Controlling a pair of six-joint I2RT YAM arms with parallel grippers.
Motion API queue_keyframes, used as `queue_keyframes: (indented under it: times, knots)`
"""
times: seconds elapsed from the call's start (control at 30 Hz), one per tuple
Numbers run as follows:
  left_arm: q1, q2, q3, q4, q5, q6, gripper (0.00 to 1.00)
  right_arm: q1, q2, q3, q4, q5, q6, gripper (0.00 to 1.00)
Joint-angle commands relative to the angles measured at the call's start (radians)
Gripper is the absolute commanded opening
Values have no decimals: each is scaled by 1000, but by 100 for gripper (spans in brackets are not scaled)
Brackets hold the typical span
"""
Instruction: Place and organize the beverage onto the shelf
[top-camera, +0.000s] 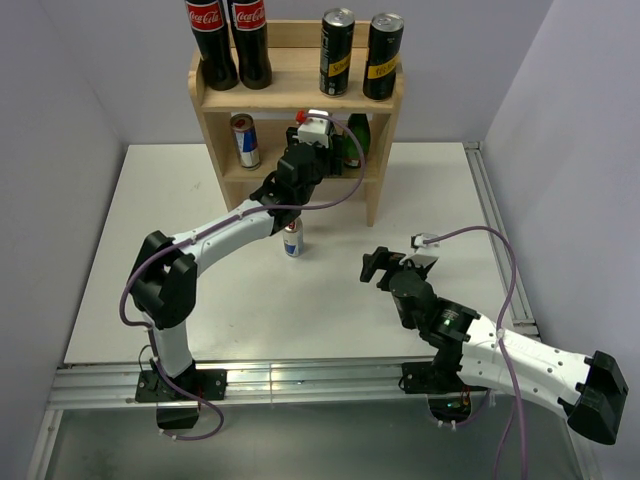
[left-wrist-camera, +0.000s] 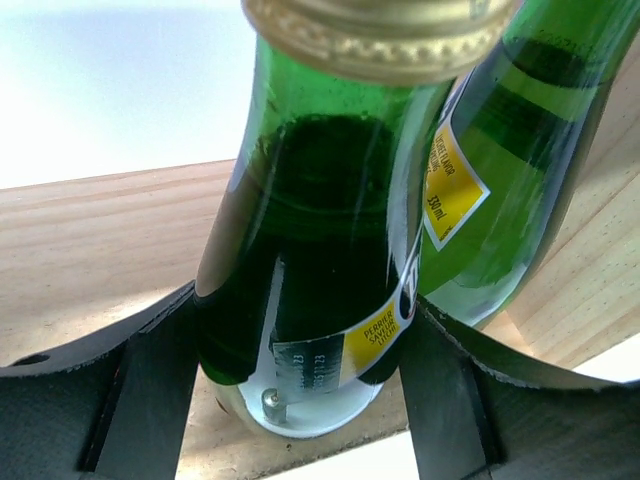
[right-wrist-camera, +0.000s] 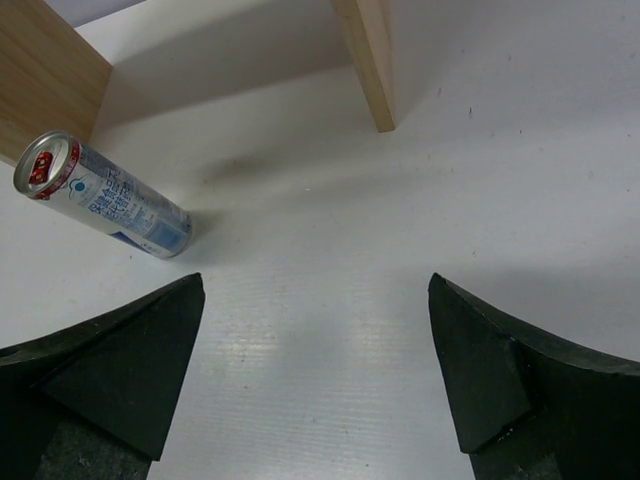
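The green glass Perrier bottle (top-camera: 353, 142) has its base on the flat wooden board and would stay standing, so my left gripper needs to let go of it.
My left gripper (left-wrist-camera: 300, 375) is shut on a green glass Perrier bottle (left-wrist-camera: 320, 230) with a gold cap, its base resting on a wooden board of the shelf (left-wrist-camera: 90, 250). A second green bottle (left-wrist-camera: 510, 170) stands right beside it. From above, the left gripper (top-camera: 308, 152) reaches into the middle tier of the shelf (top-camera: 300, 92), next to that green bottle (top-camera: 353, 142). A slim silver-blue can (top-camera: 292, 239) stands on the table in front of the shelf. My right gripper (top-camera: 385, 265) hovers open and empty over the table, and the can (right-wrist-camera: 100, 195) shows ahead of it.
Two cola bottles (top-camera: 228, 40) and two black-yellow cans (top-camera: 360, 52) stand on the top tier. A silver-blue can (top-camera: 245, 140) stands on the middle tier at left. A shelf leg (right-wrist-camera: 368, 60) rises ahead of the right gripper (right-wrist-camera: 315, 370). Walls enclose the white table (top-camera: 150, 270).
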Motion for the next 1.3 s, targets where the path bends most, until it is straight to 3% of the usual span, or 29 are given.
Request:
queue_keyframes:
  times: [0.0, 0.27, 0.37, 0.4, 0.5, 0.7, 0.77, 0.93, 1.27]
  knots:
    - [39, -6, 12, 192, 8, -53, 0, 5, 9, -3, 26, 28, 18, 100]
    - [44, 3, 6, 181, 13, -68, 4, 5, 18, -2, 31, 25, 18, 100]
    - [45, 5, 10, 169, 16, -70, 26, 5, 18, -2, 33, 23, 19, 100]
    - [45, 3, 9, 168, 16, -68, 42, 5, 20, -2, 33, 23, 19, 100]
    - [45, 1, 7, 164, 18, -65, 60, 5, 20, -2, 33, 23, 19, 100]
    - [45, 6, 15, 151, 22, -64, 73, 5, 15, -3, 33, 23, 19, 100]
    - [45, 8, 17, 145, 22, -67, 85, 5, 15, -3, 31, 23, 19, 100]
    - [45, 5, 9, 146, 21, -68, 90, 5, 13, -3, 33, 23, 19, 100]
    - [45, -9, -17, 152, 14, -65, 91, 5, 24, -2, 39, 22, 16, 100]
